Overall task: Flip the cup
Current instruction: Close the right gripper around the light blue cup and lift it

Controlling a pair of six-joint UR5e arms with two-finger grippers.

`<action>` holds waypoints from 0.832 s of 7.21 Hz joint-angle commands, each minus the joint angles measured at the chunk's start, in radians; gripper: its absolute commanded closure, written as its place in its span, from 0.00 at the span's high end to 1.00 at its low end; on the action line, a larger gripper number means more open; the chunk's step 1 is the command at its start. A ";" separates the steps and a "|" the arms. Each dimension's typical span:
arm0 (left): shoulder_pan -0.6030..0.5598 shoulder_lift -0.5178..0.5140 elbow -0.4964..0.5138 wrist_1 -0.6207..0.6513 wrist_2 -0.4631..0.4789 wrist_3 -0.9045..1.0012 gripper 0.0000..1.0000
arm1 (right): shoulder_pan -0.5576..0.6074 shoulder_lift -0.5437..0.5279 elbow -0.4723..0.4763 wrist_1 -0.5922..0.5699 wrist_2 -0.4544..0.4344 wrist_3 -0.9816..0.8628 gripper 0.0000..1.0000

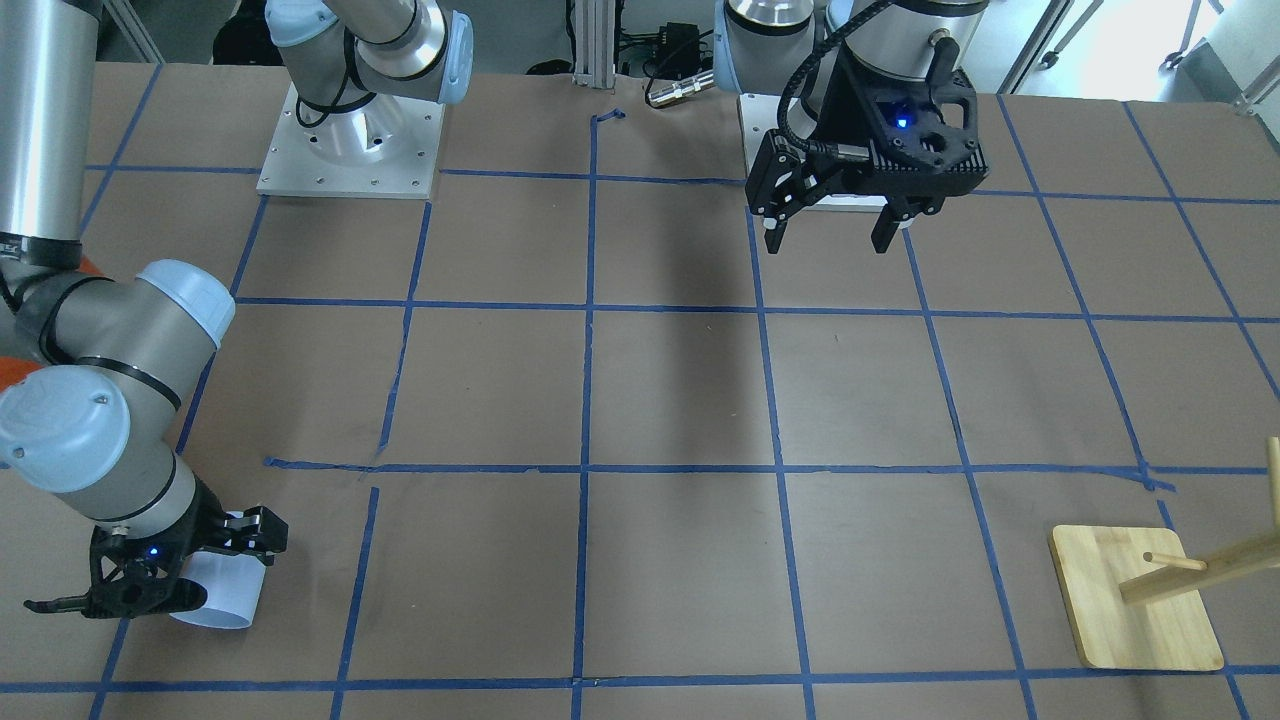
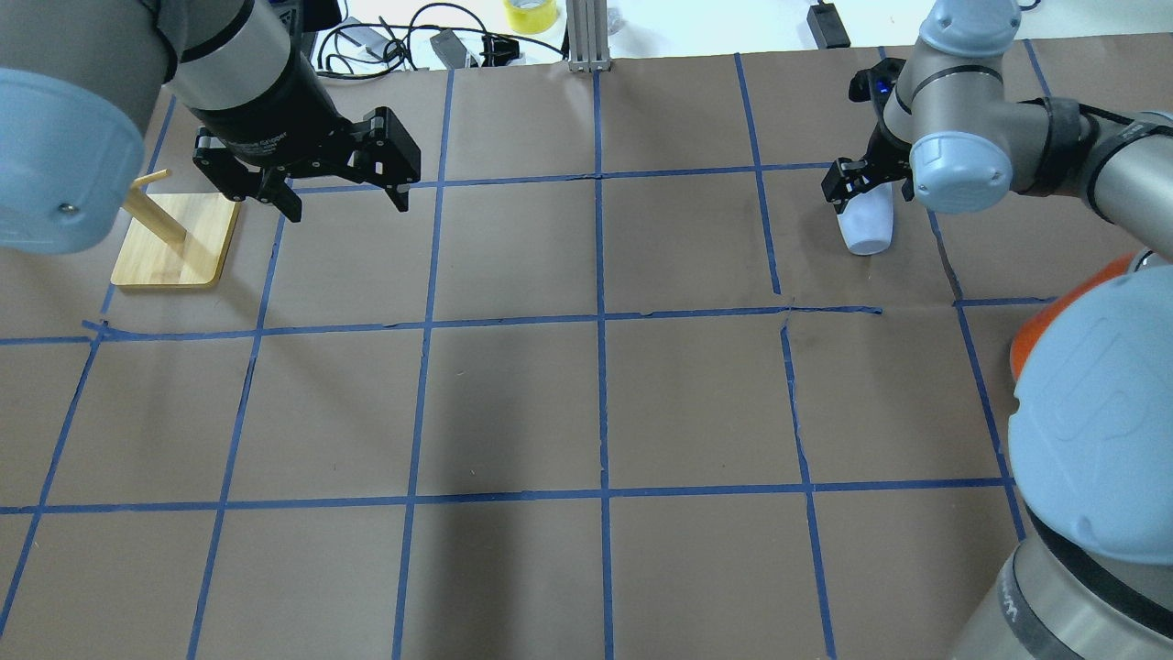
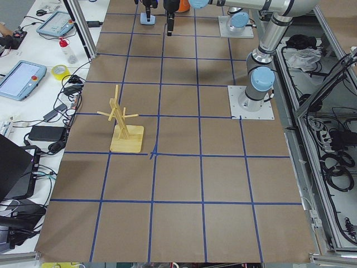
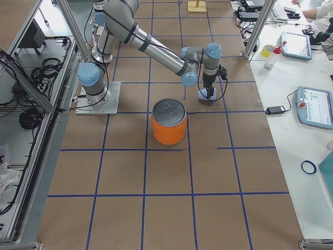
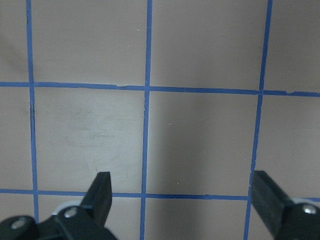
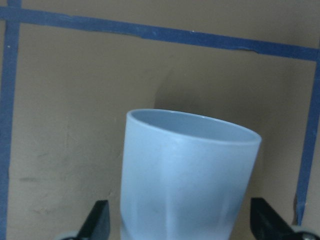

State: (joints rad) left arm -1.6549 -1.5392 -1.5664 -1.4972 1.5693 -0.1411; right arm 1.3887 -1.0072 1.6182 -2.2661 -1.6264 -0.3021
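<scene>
My right gripper picks up the cup [image 6: 187, 175] around its sides [image 6: 175, 227] next, to flip it over.
The cup [image 6: 187, 175] is a small pale blue-white tumbler lying on its side on the brown paper, with its open mouth partly facing the right wrist camera. It also shows in the front view [image 1: 228, 598], the overhead view [image 2: 869, 227] and the right side view [image 4: 204, 94]. My right gripper [image 1: 155, 568] [image 2: 866, 188] [image 6: 180, 222] is open. Its fingers [image 6: 100, 220] stand on either side of the cup's base with small gaps. My left gripper [image 1: 830, 232] [image 2: 339, 194] [image 5: 180, 192] is open and empty, hovering over bare paper far from the cup.
A large orange can with a silver top [image 4: 169, 122] stands near the right arm, between its base and the cup. A wooden mug tree on a square base [image 1: 1135, 600] [image 2: 174, 243] [image 3: 127, 139] stands near the left gripper. Blue tape lines grid the table.
</scene>
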 commanded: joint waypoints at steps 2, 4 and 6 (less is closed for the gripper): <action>0.001 0.001 0.000 0.000 0.000 0.002 1.00 | -0.011 0.053 -0.004 -0.080 0.013 0.009 0.69; 0.001 0.001 0.000 0.000 0.001 0.002 1.00 | -0.005 0.042 -0.029 -0.081 0.013 0.012 0.06; 0.001 0.001 0.000 0.000 0.002 0.002 1.00 | 0.111 0.027 -0.090 -0.066 0.010 0.014 0.06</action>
State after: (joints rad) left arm -1.6536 -1.5386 -1.5662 -1.4972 1.5706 -0.1396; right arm 1.4241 -0.9710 1.5606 -2.3381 -1.6145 -0.2887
